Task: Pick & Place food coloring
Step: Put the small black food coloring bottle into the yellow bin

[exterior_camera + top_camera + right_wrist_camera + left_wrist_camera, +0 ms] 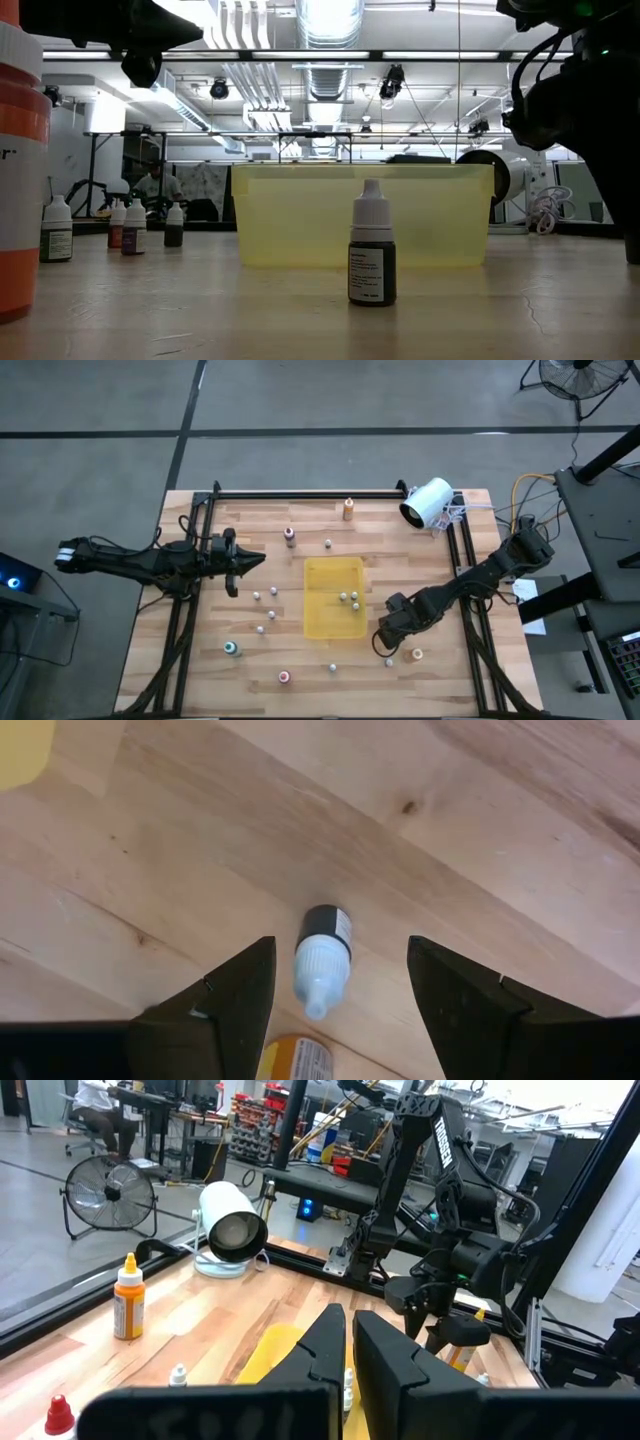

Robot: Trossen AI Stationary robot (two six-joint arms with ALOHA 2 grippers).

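The right gripper should close on the bottle now: its fingers are beside the small bottle's white cap (322, 964), so they would hold the bottle.
The food coloring is several tiny bottles scattered on the wooden table. One small white-capped bottle (322, 960) stands upright on the wood at the table's near right. My right gripper (340, 995) points down over it, open, one finger on each side and apart from it. An orange bottle's labelled side (296, 1060) shows just beside this bottle. In the high view that gripper (384, 643) is right of the yellow tray (322, 622), which holds small bottles (348, 598). My left gripper (258, 559) waits shut at the left, above the table.
A white cylinder device (427, 502) lies at the far right corner. Taller bottles stand apart: orange top (349, 508), maroon (289, 535), teal (231, 649), pink (284, 677). Small bottles (265, 595) stand left of the tray. Black rails (300, 492) edge the table.
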